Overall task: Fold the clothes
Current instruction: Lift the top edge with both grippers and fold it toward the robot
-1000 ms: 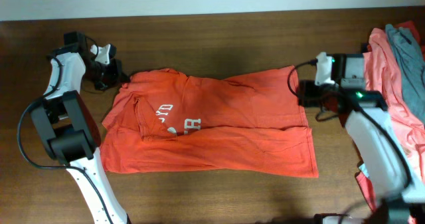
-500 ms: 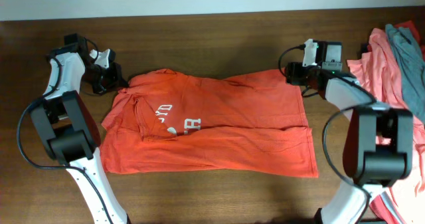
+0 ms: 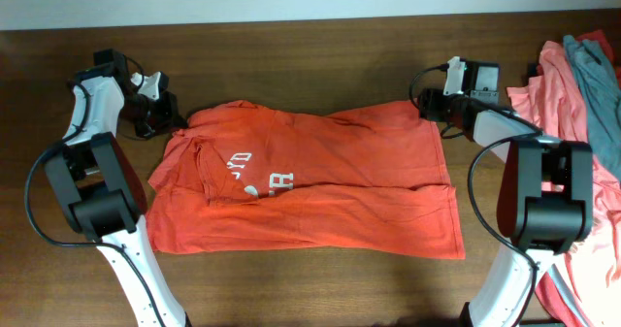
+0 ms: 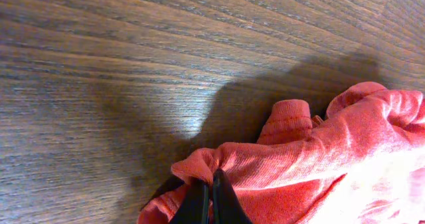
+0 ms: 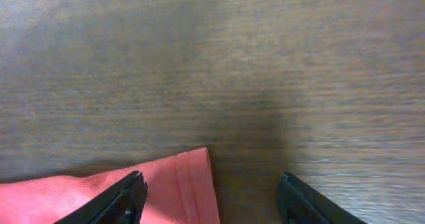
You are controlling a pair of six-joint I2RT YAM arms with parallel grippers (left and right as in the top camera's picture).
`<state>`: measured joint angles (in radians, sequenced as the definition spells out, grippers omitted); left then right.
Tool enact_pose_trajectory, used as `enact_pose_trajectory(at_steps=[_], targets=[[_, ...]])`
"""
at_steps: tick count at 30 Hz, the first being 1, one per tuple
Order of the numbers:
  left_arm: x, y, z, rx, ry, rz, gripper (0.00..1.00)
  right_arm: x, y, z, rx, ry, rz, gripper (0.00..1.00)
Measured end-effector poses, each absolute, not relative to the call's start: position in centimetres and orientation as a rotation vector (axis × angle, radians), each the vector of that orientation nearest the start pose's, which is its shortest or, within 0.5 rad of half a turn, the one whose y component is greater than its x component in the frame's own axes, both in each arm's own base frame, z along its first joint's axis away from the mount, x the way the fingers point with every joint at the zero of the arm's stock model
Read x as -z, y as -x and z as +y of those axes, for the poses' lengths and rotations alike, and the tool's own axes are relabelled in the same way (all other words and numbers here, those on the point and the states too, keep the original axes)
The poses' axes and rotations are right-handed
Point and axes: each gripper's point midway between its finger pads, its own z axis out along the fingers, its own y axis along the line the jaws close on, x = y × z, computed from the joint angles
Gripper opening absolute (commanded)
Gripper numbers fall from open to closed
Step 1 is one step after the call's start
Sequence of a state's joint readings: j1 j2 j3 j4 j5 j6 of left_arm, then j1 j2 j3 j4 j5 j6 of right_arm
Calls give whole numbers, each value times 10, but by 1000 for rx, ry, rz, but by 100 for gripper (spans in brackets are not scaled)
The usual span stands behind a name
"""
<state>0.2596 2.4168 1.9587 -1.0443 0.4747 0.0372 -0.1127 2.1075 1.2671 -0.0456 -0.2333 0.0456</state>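
Next, my right gripper takes hold of the T-shirt's far hem corner point(image 3: 422, 109) point(image 5: 196, 175), opposite my left gripper, to fold the T-shirt's far edge over evenly.
An orange-red T-shirt point(image 3: 310, 177) with white chest print lies spread sideways on the wooden table, collar end to the left, hem to the right. My left gripper point(image 3: 165, 116) is shut on a bunched fold of the shirt point(image 4: 279, 164) at its top left edge; the fingertips point(image 4: 212, 184) pinch the fabric. My right gripper point(image 3: 430, 109) is open at the shirt's top right hem corner. In the right wrist view the hem corner point(image 5: 189, 184) lies between the spread fingers point(image 5: 211, 184), low over the table.
A pile of salmon-pink shirts point(image 3: 572, 104) with a grey garment point(image 3: 594, 80) on top lies at the table's right edge. Bare wood point(image 3: 310, 55) stretches behind the shirt up to the far edge.
My right gripper has swung left and toward the far edge, from beside the pile to the shirt's top right corner. The left gripper has stayed put on the fabric.
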Motion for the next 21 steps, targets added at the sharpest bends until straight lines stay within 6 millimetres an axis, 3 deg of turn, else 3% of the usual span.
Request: enact_pose_trajectory(at_steps=[5, 11, 15, 21], targets=[[-8, -483, 47, 685, 301, 2912, 1, -11, -521, -14, -290, -87, 2425, 53], [-8, -483, 47, 684, 301, 2912, 0, -8, -521, -8, -311, -86, 2429, 13], [-8, -483, 47, 684, 301, 2912, 1, -6, -520, -6, -321, -103, 2434, 4], [-8, -484, 47, 684, 300, 2910, 0, -4, -517, -6, -329, -110, 2460, 4]])
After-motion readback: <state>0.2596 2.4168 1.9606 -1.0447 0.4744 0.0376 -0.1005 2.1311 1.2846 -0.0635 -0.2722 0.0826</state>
